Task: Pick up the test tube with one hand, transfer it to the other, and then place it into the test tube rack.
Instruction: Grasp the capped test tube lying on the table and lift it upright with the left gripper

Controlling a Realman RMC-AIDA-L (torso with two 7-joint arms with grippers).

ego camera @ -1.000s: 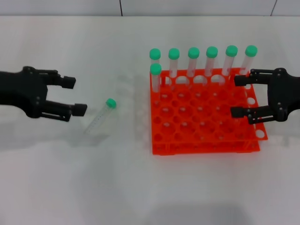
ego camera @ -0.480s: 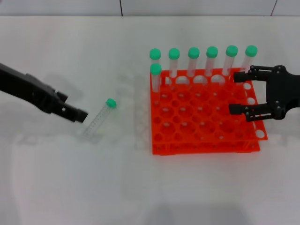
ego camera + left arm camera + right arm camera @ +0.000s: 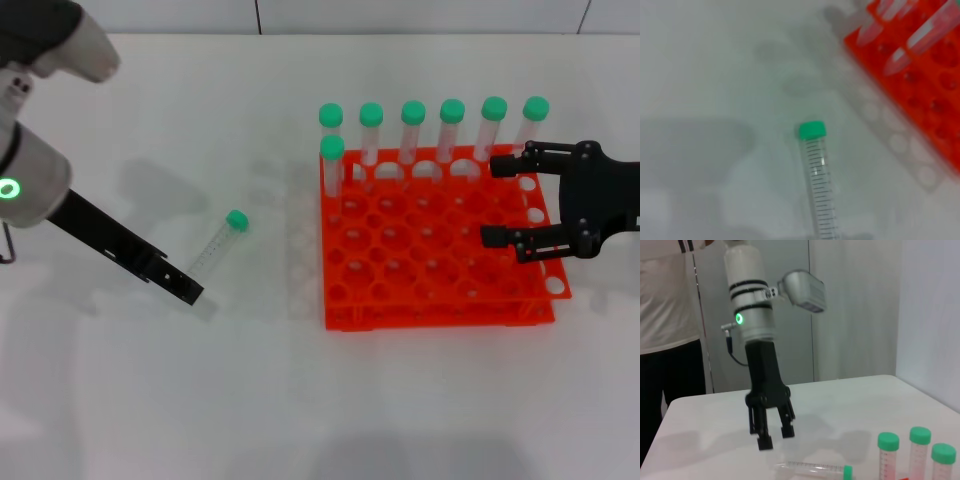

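Note:
My left gripper's fingers are above the clear tube body, its green cap (image 3: 237,219) off their line, so it is too early to close. They go lower first.
The test tube (image 3: 214,255), clear with a green cap, lies flat on the white table left of the orange test tube rack (image 3: 430,270). My left gripper (image 3: 188,291), on the arm with the green ring, points down at the tube's bottom end, seen edge-on. In the right wrist view the left gripper (image 3: 776,438) hangs open just above the lying tube (image 3: 812,469). The left wrist view shows the tube (image 3: 820,195) below it. My right gripper (image 3: 492,200) is open and empty over the rack's right side.
Several identical green-capped tubes (image 3: 412,130) stand in the rack's back rows, also seen in the right wrist view (image 3: 910,445). The rack corner shows in the left wrist view (image 3: 935,95). A person (image 3: 665,315) stands beyond the table's far edge.
My left arm has swung from level to pointing down, and its gripper has moved toward the tube's bottom end. My right gripper has shifted slightly left over the rack.

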